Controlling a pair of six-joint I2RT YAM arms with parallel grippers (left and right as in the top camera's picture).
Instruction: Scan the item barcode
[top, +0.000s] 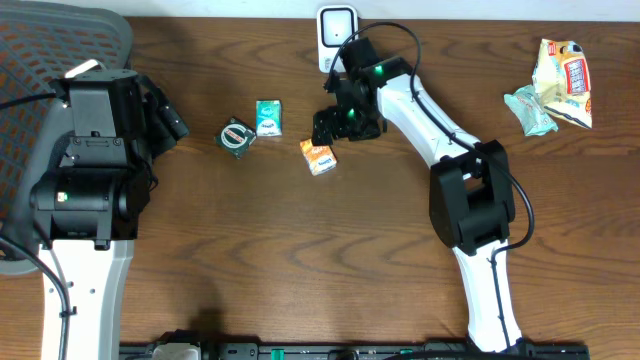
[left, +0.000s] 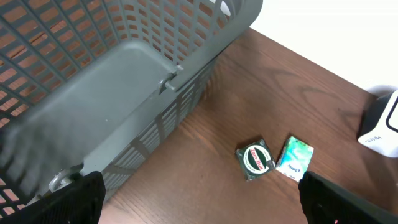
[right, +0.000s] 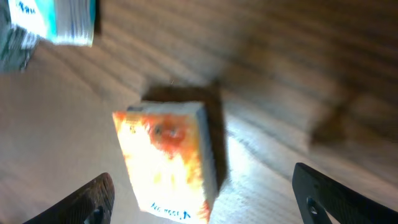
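Note:
Next, my right gripper grips the orange packet (top: 318, 157) (right: 168, 155) by one side edge, leaving most of it exposed to scan the barcode.
A small orange soft packet (top: 318, 157) (right: 168, 155) lies on the wooden table, free of any grip. My right gripper (top: 328, 133) (right: 208, 199) hovers just above it, open, its fingers (right: 93, 199) standing wide on either side without touching it. Behind that gripper, at the table's back edge, stands a white barcode scanner (top: 337, 32) (left: 382, 127). My left gripper (top: 170, 120) (left: 202, 205) is open and holds nothing, at the far left beside the grey basket. No barcode can be made out on the orange packet.
A teal box (top: 268, 117) (left: 294, 158) and a dark green packet with a round logo (top: 237, 135) (left: 256, 160) lie left of the orange packet. A grey mesh basket (top: 40, 60) (left: 124, 68) fills the left edge. Snack bags (top: 560, 80) lie at the back right.

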